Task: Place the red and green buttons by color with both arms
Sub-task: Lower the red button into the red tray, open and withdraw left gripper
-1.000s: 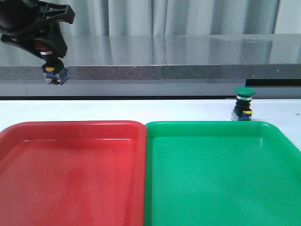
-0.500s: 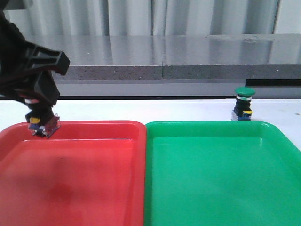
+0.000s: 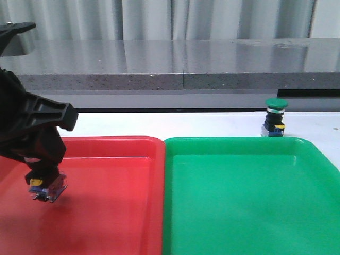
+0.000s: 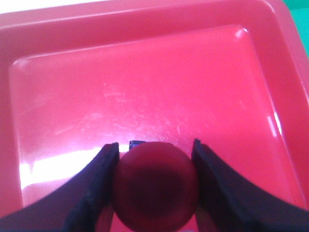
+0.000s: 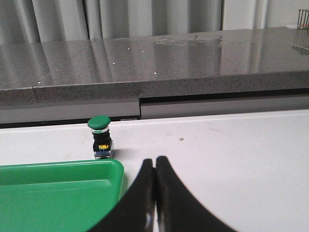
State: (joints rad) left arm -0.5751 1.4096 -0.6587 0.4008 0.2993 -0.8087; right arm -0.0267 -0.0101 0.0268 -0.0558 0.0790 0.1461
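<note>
The red button's yellow-and-blue base (image 3: 48, 191) is inside the red tray (image 3: 106, 212) over the tray's bottom. I need to open my left gripper now, and the button would stay in the tray.
My left gripper (image 3: 45, 178) is shut on the red button (image 4: 155, 186), whose dark-red cap fills the gap between the fingers in the left wrist view. In the front view its yellow-and-blue base (image 3: 47, 188) hangs just above the floor of the red tray (image 3: 106, 212), at the tray's left side. The green button (image 3: 275, 118) stands upright on the white table behind the far right corner of the green tray (image 3: 244, 202). It also shows in the right wrist view (image 5: 101, 137). My right gripper (image 5: 155, 162) is shut and empty, off the green tray's corner (image 5: 63, 193), apart from the green button.
The red and green trays sit side by side at the front of the white table (image 3: 212, 125). A grey stone ledge (image 3: 186, 79) runs along the back, with curtains behind it.
My left gripper has come down and toward the front with the red button, from the air in front of the ledge to just over the red tray's floor. The green button has not moved.
</note>
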